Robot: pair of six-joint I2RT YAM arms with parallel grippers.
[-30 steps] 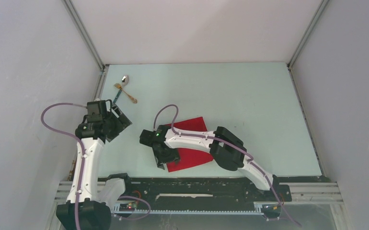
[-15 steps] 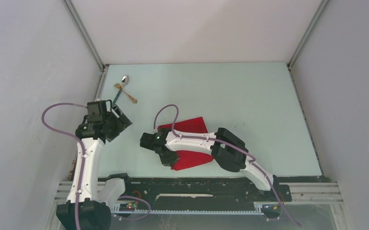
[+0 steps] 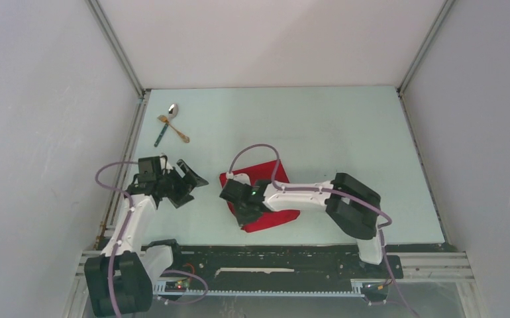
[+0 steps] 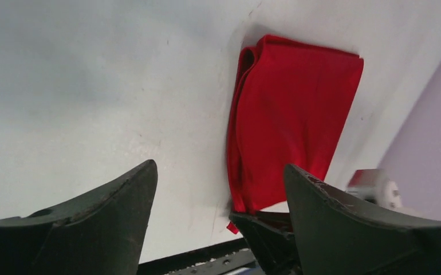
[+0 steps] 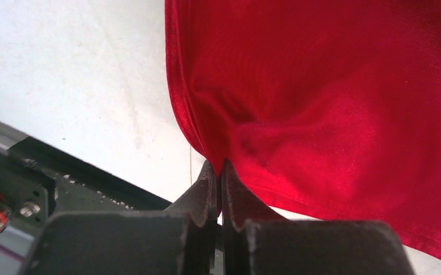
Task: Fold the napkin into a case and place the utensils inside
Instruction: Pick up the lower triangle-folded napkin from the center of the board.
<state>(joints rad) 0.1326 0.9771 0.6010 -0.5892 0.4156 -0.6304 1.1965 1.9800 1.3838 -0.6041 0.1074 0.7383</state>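
My left gripper pinches the napkin's far corner (image 3: 223, 177) (image 4: 250, 53) next, on the edge that my right gripper holds, to fold that edge over.
The red napkin (image 3: 260, 171), folded into layers, lies mid-table, partly under my right arm. My right gripper (image 3: 244, 220) is shut on the napkin's near-left corner; the right wrist view shows the cloth (image 5: 321, 86) pinched and puckered at the right gripper's (image 5: 219, 166) tips. My left gripper (image 3: 193, 187) hangs open to the left of the napkin, apart from it. Seen from the left wrist, the napkin (image 4: 292, 114) lies beyond the open left gripper (image 4: 218, 169), with the right gripper (image 4: 264, 226) at its near corner. The utensils lie far left: teal-handled silver spoon (image 3: 171, 110), gold fork (image 3: 173, 128).
White enclosure walls close in the pale table (image 3: 345, 132) on the left, back and right. A black rail (image 3: 272, 255) runs along the near edge by the arm bases. Purple cables (image 3: 259, 151) loop above both wrists.
My right gripper closed on the napkin's near-left corner and moved right, pulling the cloth along. My left arm swung right and nearer, toward the napkin, still open.
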